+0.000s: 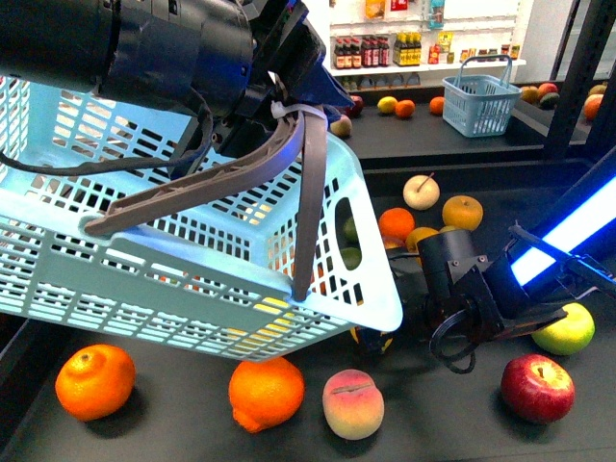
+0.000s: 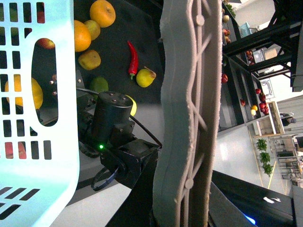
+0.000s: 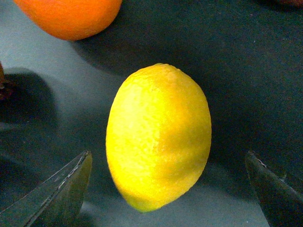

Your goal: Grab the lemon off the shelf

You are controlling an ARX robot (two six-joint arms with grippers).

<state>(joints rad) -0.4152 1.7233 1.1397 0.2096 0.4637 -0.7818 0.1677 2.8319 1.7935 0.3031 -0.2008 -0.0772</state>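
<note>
The lemon should be picked from the shelf next, so my right gripper should grab it around its oval yellow body (image 3: 158, 135).
The lemon (image 3: 158, 137), bright yellow and oval, lies on the shelf's dark tray (image 3: 246, 71). My right gripper (image 3: 168, 156) is open, one finger on each side of the lemon's near end with a gap on both sides. In the front view the right arm (image 1: 462, 289) reaches low across the shelf tray (image 1: 433, 414), its fingers hidden behind the corner of the light blue basket (image 1: 144, 260). My left gripper (image 1: 289, 96) is shut on the grey basket handle (image 1: 241, 173) and holds the basket tilted above the tray. The handle (image 2: 184, 118) runs down the middle of the left wrist view.
On the tray's front lie two oranges (image 1: 94, 381) (image 1: 266, 393), a peach (image 1: 352, 404), a red apple (image 1: 537, 388) and a yellow-green apple (image 1: 565, 329). An orange (image 3: 71, 16) sits just beyond the lemon. A second blue basket (image 1: 479, 96) stands on the far shelf.
</note>
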